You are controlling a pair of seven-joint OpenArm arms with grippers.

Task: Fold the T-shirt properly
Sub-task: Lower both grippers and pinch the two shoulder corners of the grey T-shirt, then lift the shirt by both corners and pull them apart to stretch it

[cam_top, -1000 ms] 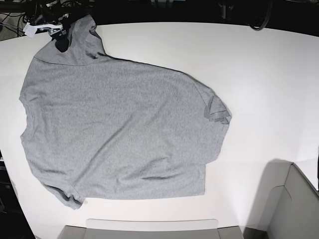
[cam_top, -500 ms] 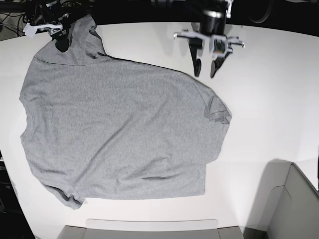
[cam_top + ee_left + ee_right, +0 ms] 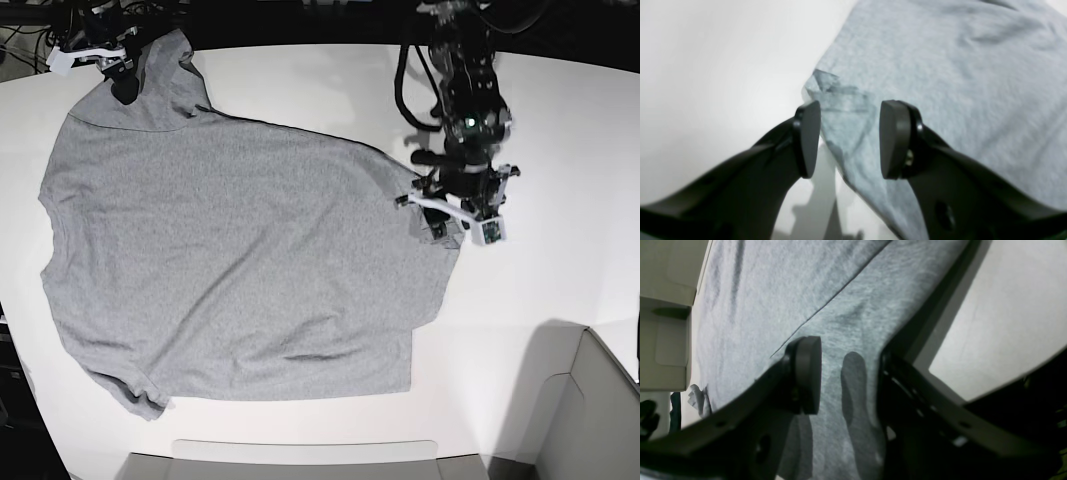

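The fingertips of my right gripper are on both sides of the raised edge (image 3: 872,388), so it is time to close on the T-shirt now.
The heather-grey T-shirt (image 3: 230,260) lies spread on the white table (image 3: 560,130), plain side up. My left gripper (image 3: 455,225) is at the sleeve on the right of the base view. In the left wrist view the left gripper (image 3: 850,140) is open, its black pads on either side of the creased sleeve edge of the T-shirt (image 3: 940,66). My right gripper (image 3: 123,82) is at the shirt's far-left corner, which bunches up toward it. The right wrist view shows that gripper (image 3: 850,376) open over the grey fabric (image 3: 773,290), casting a finger shadow on it.
A grey bin (image 3: 590,410) stands at the front right corner. A flat grey tray (image 3: 300,455) lies along the front edge. Cables and dark gear sit behind the table's far edge.
My left arm came in from the far side and dropped to the right sleeve, its jaws opening wide. The right arm and the shirt stayed put.
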